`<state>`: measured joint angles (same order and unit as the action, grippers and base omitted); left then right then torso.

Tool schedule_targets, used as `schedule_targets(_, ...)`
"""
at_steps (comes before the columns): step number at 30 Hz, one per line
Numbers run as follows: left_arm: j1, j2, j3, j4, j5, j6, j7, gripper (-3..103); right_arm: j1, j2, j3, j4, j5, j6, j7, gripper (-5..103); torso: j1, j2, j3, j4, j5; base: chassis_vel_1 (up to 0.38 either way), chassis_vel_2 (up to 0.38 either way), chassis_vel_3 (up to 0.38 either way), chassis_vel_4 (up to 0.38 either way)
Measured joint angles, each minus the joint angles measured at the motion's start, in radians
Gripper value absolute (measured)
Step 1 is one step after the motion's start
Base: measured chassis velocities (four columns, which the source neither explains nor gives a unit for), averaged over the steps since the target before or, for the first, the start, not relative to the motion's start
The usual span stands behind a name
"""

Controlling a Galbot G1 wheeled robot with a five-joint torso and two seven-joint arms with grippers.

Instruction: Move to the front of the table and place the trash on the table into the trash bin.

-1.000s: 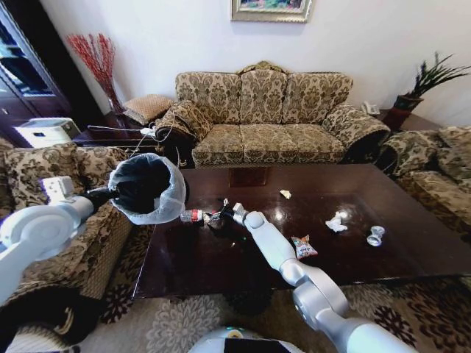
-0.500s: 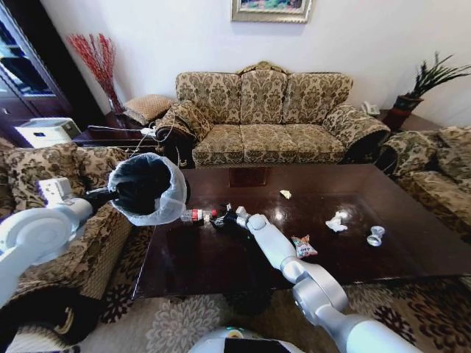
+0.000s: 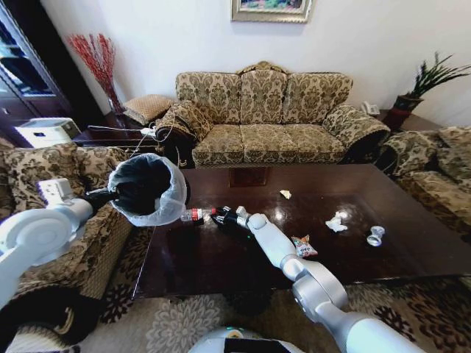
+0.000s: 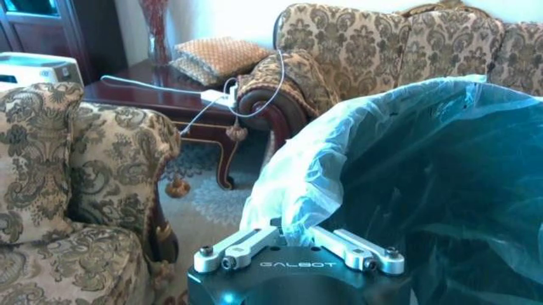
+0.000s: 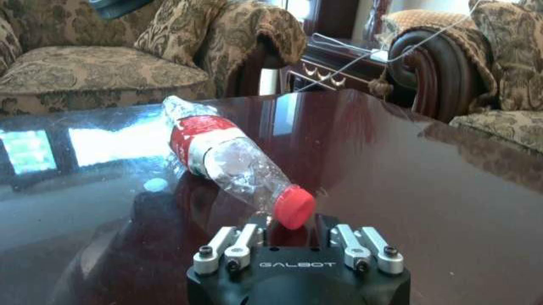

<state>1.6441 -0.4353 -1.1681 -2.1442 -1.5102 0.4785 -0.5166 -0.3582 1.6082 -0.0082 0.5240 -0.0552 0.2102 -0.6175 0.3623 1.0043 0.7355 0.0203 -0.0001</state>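
My right gripper will grab the clear bottle by its end with the red cap (image 3: 212,212) next, so that the bottle can go into the trash bin (image 3: 147,185).
A clear plastic bottle (image 3: 194,215) with a red label lies on its side near the left end of the dark glossy table (image 3: 221,265). My right gripper (image 3: 219,215) is closing at the bottle's cap end. In the right wrist view the red cap (image 5: 294,206) sits between the fingers (image 5: 255,230) of that gripper (image 5: 291,223), and the bottle (image 5: 222,157) stretches away from it. My left gripper (image 3: 118,195) is shut on the rim of the black trash bin (image 3: 147,185), holding it tilted off the table's left edge. The white liner (image 4: 297,184) folds over that gripper (image 4: 293,236).
More trash lies to the right on the table: a red-and-white wrapper (image 3: 303,246), a crumpled tissue (image 3: 336,223), a silvery cup (image 3: 376,235) and a pale scrap (image 3: 285,194). Patterned sofas surround the table on the far side (image 3: 261,118), left (image 3: 55,165) and right (image 3: 441,176).
My right gripper has slid left along the table until its fingers reached the bottle's cap. The left arm and the bin have stayed put.
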Motion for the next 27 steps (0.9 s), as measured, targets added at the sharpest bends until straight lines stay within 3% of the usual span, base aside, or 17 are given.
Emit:
schedule_targets(3,-0.004,-0.004,0.005,0.003,0.001,-0.001,0.002,0,-0.011,0.000,-0.014,0.015,0.001,0.003,-0.001,19,0.000,0.000,0.000,0.0000,0.0002,0.000,0.000,0.000,0.000)
schedule_targets(6,-0.007,-0.004,0.008,0.008,0.002,-0.001,0.003,0,-0.020,0.000,-0.023,0.031,0.005,0.005,-0.007,14,0.000,0.000,0.000,0.0000,0.0003,0.000,0.000,0.000,0.000)
schedule_targets(7,-0.008,-0.003,0.009,0.011,0.002,-0.001,0.004,0,-0.029,0.000,-0.030,0.047,0.010,0.005,-0.012,3,0.000,0.000,0.000,0.0001,0.0001,0.000,0.000,0.000,0.000)
schedule_targets(13,-0.013,0.006,0.011,0.017,0.003,-0.004,0.009,0,-0.070,0.000,-0.055,0.136,0.045,0.004,-0.022,0,0.000,0.000,0.000,0.0000,0.0002,0.000,0.000,0.000,0.000)
schedule_targets(17,-0.017,0.007,0.018,0.018,0.003,-0.005,0.011,0,-0.106,0.000,-0.062,0.229,0.069,-0.003,-0.028,0,0.000,0.000,0.000,0.0000,0.0000,0.000,0.000,0.000,0.000)
schedule_targets(19,-0.021,0.008,0.023,0.019,0.004,-0.006,0.014,0,-0.140,0.000,-0.086,0.337,0.126,-0.029,-0.028,-1,0.000,0.000,0.000,0.0000,0.0000,0.000,0.000,0.000,0.000)
schedule_targets(21,-0.030,0.009,0.034,0.026,0.008,-0.009,0.019,0,-0.149,-0.010,-0.104,0.408,0.166,-0.041,-0.038,9,0.000,0.000,0.000,0.0003,0.0003,0.000,0.000,0.000,0.000)
schedule_targets(24,-0.033,0.007,0.045,0.029,0.018,-0.014,0.019,0,-0.146,-0.013,-0.106,0.419,0.169,-0.042,-0.040,15,0.000,0.000,0.000,0.0001,-0.0002,0.000,0.000,0.000,0.000)
schedule_targets(26,-0.031,0.003,0.047,0.024,0.020,-0.016,0.022,0,-0.144,-0.006,-0.105,0.421,0.172,-0.036,-0.003,27,0.000,0.000,0.000,0.0000,-0.0002,0.000,0.000,0.000,0.000)
schedule_targets(27,-0.031,0.003,0.047,0.024,0.020,-0.016,0.022,0,-0.144,-0.006,-0.105,0.421,0.172,-0.036,-0.003,27,0.000,0.000,0.000,0.0000,-0.0002,0.000,0.000,0.000,0.000)
